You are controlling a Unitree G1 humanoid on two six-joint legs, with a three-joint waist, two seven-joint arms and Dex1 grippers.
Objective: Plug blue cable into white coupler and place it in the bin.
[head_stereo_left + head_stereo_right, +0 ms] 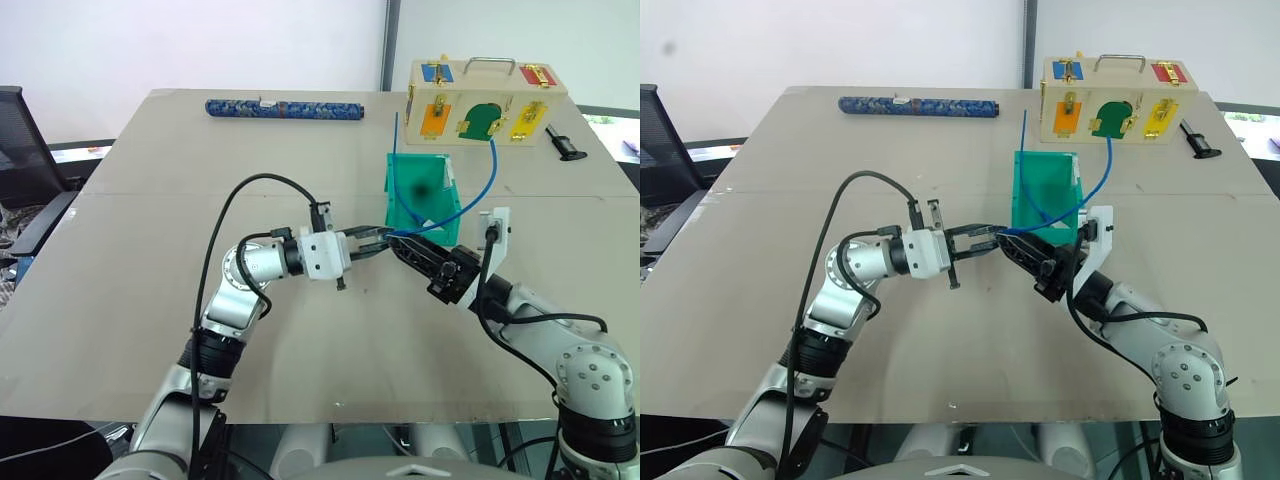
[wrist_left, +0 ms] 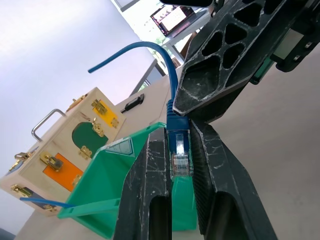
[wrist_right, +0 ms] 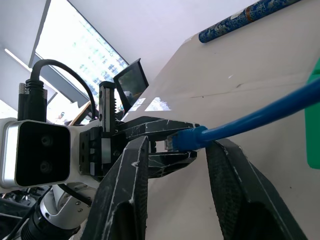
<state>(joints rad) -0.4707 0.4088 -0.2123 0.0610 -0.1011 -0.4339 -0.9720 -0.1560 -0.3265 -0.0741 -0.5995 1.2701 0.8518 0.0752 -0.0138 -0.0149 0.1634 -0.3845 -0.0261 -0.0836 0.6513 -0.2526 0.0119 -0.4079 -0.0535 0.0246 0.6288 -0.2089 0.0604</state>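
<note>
I will next use my right gripper to grab the blue cable (image 1: 470,205) by the boot (image 1: 393,234) just behind the plug, because my left gripper's fingers cover the clear plug.
My left gripper (image 1: 385,238) is held level over the middle of the table and is shut on the clear plug end (image 2: 180,150) of the blue cable (image 1: 470,205). From the plug the cable arcs back across the front of the teal bin (image 1: 400,190) and rises beside the wooden box. My right gripper (image 1: 395,243) meets the left one tip to tip. Its fingers (image 3: 125,185) stand apart on either side of the cable just behind the plug, without pinching it. The white coupler is hidden from view.
Behind the bin stands a pale wooden box (image 1: 487,100) with coloured latched doors. Another thin blue cable (image 1: 396,135) sticks up at the bin's back left corner. A dark blue patterned tube (image 1: 285,109) lies at the far edge, and a black tool (image 1: 565,145) at the far right.
</note>
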